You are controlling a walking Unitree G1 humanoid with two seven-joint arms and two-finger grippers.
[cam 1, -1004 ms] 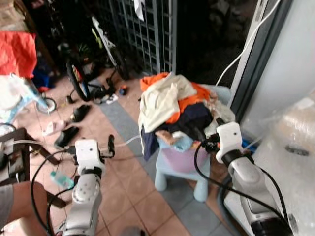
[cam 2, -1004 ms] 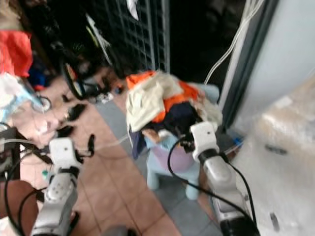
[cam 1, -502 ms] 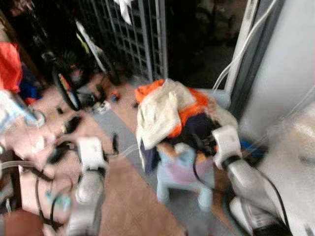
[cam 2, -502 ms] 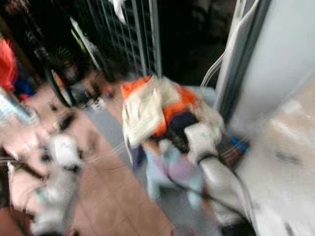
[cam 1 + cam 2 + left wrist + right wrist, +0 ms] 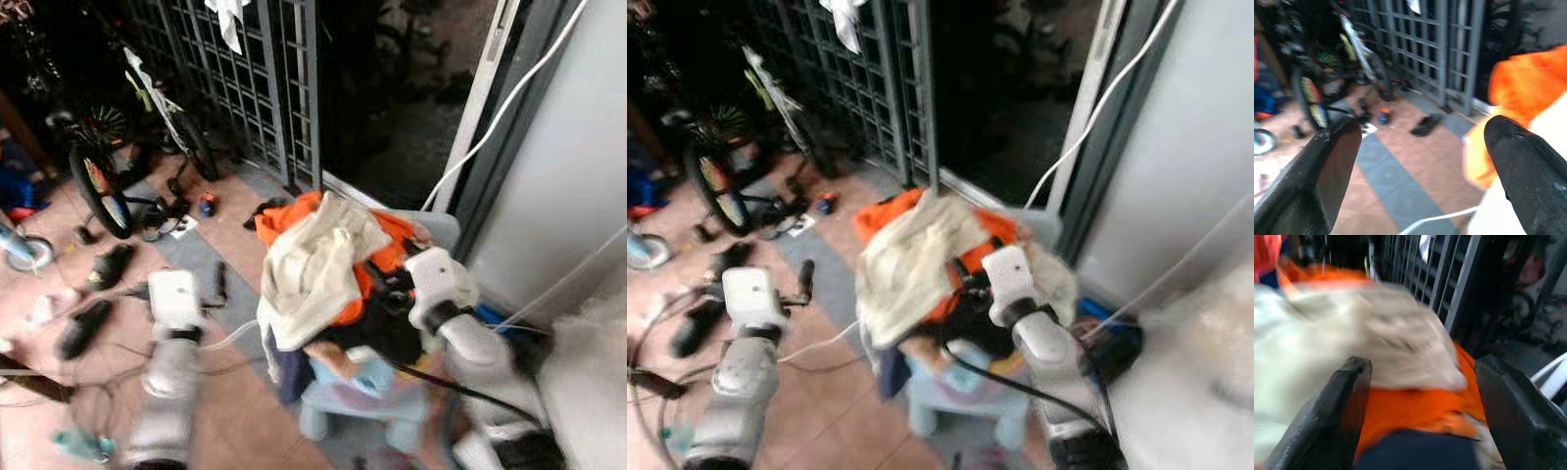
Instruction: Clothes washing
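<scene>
My right gripper grabs the cream garment (image 5: 1352, 338) by a fold of its fabric (image 5: 1405, 347) next, to get the laundry into the washer.
A heap of clothes (image 5: 328, 264) lies on a small pale blue plastic chair (image 5: 362, 397). A cream garment (image 5: 1352, 338) is on top, with an orange one (image 5: 1420, 409) under it and a dark navy one (image 5: 387, 333) lower down. My right gripper (image 5: 389, 286) is open at the heap's right side, its fingers (image 5: 1347, 391) spread over the orange and cream cloth with nothing between them. My left gripper (image 5: 219, 281) is open in the air left of the heap, above the tiled floor; the heap's orange edge (image 5: 1518, 93) lies just past its fingers (image 5: 1337, 152).
A dark metal grille gate (image 5: 250, 73) stands behind the chair. Bicycles (image 5: 103, 147) lean at the far left, and sandals (image 5: 98, 289) lie on the floor. A white cable (image 5: 505, 103) runs down a grey door frame at the right. A thin white cord (image 5: 230, 338) trails on the tiles.
The whole view has shifted and blurred as the camera moved; the clothes heap now sits lower and closer. My right gripper has stayed against the heap's right side. Both grippers remain open.
</scene>
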